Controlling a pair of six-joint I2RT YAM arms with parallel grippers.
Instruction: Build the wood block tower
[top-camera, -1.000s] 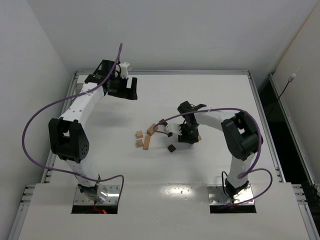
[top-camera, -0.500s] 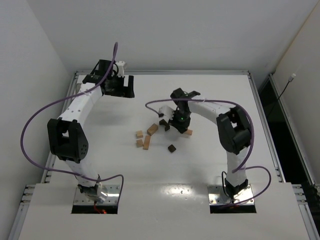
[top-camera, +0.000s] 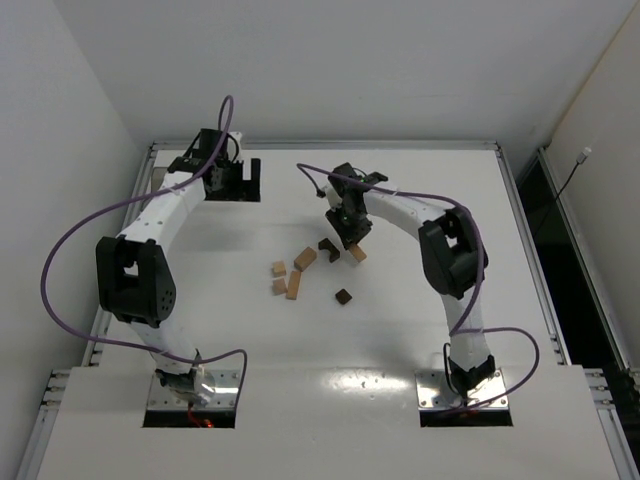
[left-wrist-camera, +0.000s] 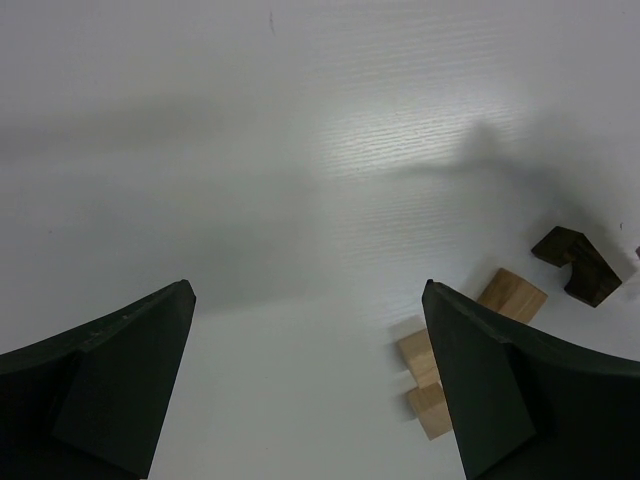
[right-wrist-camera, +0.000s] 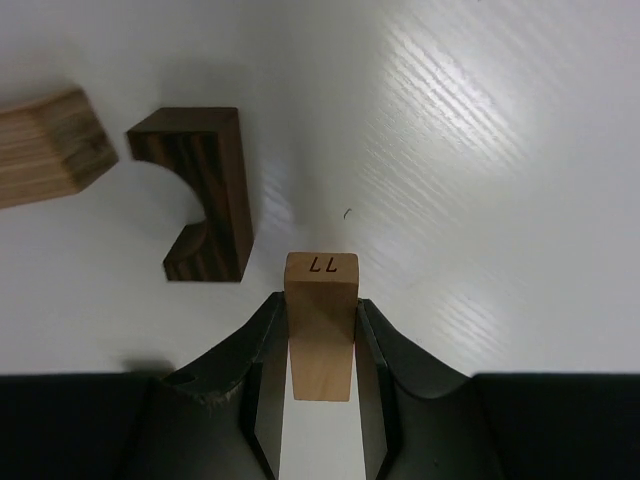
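If I opened now, the dark arch block (top-camera: 326, 246) would still stand apart from the other tan blocks. My right gripper needs to move about 5 cm outward and about 5 cm to the left first, then let go of the light tan block.
No wood block tower stands in view; the blocks lie singly on the white table. My right gripper (top-camera: 350, 240) (right-wrist-camera: 320, 303) is shut on a light tan block (right-wrist-camera: 320, 272) (top-camera: 357, 253) marked with two strokes, held just above the table. A dark arch block (right-wrist-camera: 205, 190) (top-camera: 326, 246) lies just left of it, and a tan block (right-wrist-camera: 48, 150) (top-camera: 305, 258) further left. Small tan blocks (top-camera: 280, 277) (left-wrist-camera: 421, 356), a tan bar (top-camera: 293, 287) and a dark cube (top-camera: 343, 296) lie nearer the bases. My left gripper (top-camera: 232, 183) (left-wrist-camera: 307, 290) hangs open and empty at the far left.
The table's metal rim (top-camera: 325, 146) runs along the far side, with white walls close behind and to the left. Purple cables (top-camera: 60, 240) loop off both arms. The right arm's forearm (top-camera: 410, 212) arches over the table right of the blocks.
My right gripper has shut on the tan block and carried it left and toward the far side, beside the dark arch. The left gripper has shifted slightly left.
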